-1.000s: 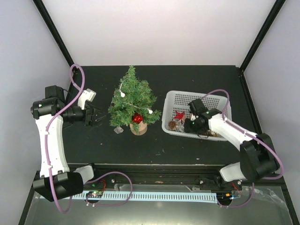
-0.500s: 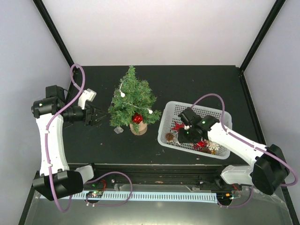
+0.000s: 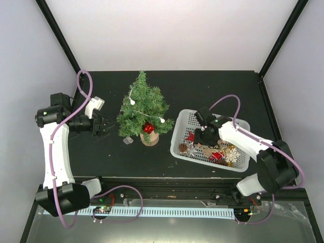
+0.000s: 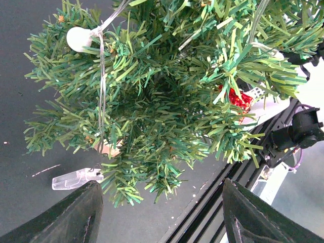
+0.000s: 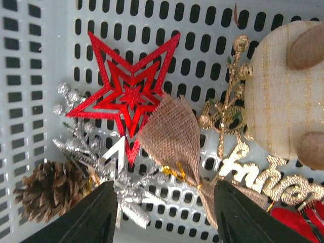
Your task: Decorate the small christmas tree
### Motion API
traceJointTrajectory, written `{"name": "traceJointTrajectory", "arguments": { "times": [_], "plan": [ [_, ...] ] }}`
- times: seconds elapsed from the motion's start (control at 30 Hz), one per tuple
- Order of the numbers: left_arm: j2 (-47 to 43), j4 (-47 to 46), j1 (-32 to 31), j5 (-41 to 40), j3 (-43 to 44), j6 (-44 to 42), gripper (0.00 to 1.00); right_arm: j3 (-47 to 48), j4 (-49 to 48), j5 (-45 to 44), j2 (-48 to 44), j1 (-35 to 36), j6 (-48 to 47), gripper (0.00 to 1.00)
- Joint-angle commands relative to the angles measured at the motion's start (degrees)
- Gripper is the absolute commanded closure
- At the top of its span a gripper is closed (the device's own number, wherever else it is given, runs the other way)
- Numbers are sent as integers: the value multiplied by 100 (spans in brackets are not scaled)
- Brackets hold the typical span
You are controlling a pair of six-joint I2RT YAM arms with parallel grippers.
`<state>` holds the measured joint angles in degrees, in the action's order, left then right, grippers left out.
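I should next use my right gripper to pick up the burlap bow (image 3: 203, 149) (image 5: 194, 181) by its wide fabric end, so the other end stays free to hand over.
The small christmas tree (image 3: 143, 107) stands upright on its tan stump (image 3: 150, 139), with a white-bulb light string and a red ornament (image 3: 148, 127) on it. My left gripper (image 3: 104, 125) is open just left of the tree's lower branches, holding nothing. In the left wrist view the tree (image 4: 167, 101) fills the frame above the left gripper (image 4: 159, 202). My right gripper (image 3: 200, 139) is open inside the white basket (image 3: 177, 136). In the right wrist view the right gripper (image 5: 163, 202) hovers over a burlap bow (image 5: 174, 136), a red star (image 5: 129, 96) and a silver sprig (image 5: 116, 177).
The basket also holds a pine cone (image 5: 48, 190), gold lettering (image 5: 268, 177) and a cream fabric ornament (image 5: 286, 106). A clear plastic piece (image 4: 76, 178) lies on the black table by the stump. A black rail (image 3: 167, 185) runs along the near edge.
The basket has slid toward the near edge and turned a little. My right gripper has opened wider and ended up close to where it was. The left arm has barely moved.
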<state>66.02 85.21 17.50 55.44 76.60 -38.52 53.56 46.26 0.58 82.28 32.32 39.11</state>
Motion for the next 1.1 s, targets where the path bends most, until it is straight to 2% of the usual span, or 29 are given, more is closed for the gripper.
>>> {"name": "traceJointTrajectory", "arguments": {
  "times": [0.0,0.3,0.47,0.83,1.07],
  "plan": [
    [21,-82,-9,-24,-14,-67,34,166,-355,148,251,-162,-103,47],
    [131,-150,-9,-42,44,-9,34,-129,-760,523,611,-249,-35,51],
    [197,-222,-9,-41,100,62,34,-271,-957,665,733,-267,9,56],
    [223,-251,-9,-24,94,108,34,-216,-1089,537,680,-539,11,93],
    [233,-261,-9,-24,168,135,34,121,-700,101,264,-675,-140,99]
  ]
}}
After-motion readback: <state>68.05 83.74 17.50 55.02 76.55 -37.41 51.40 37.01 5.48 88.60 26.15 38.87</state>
